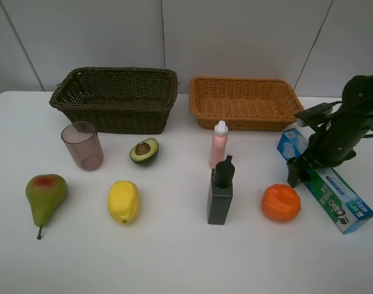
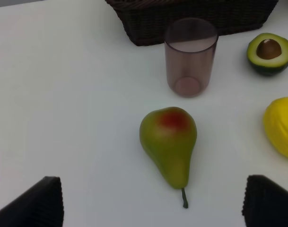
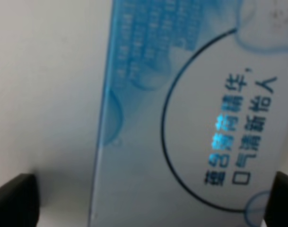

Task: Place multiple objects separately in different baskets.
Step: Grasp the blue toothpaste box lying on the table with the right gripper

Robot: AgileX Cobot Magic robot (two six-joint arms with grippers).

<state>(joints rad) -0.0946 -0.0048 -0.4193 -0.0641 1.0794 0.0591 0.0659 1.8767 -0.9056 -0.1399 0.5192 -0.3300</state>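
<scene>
I should next grab the toothpaste box [image 1: 333, 190] by its long sides with my right gripper to place it in the dark basket [image 1: 117, 98].
A deep dark basket [image 1: 113, 119] and a shallower orange basket [image 1: 247, 121] stand at the back. In front of them are a mauve cup [image 1: 82, 146], a halved avocado [image 1: 144, 151], a pear [image 1: 45, 196], a lemon [image 1: 124, 201], a pink bottle [image 1: 218, 144], a dark bottle [image 1: 220, 191] and an orange [image 1: 281, 202]. My right gripper [image 1: 304, 173] is open, low over the far end of the toothpaste box [image 1: 333, 190], its fingers straddling the box [image 3: 148, 118]. My left gripper [image 2: 153, 208] is open above the table, just short of the pear [image 2: 169, 144].
In the left wrist view the cup [image 2: 190, 56] stands just beyond the pear, in front of the dark basket [image 2: 191, 19], with the avocado [image 2: 270, 53] and lemon [image 2: 282, 125] off to one side. A white wall runs behind the baskets.
</scene>
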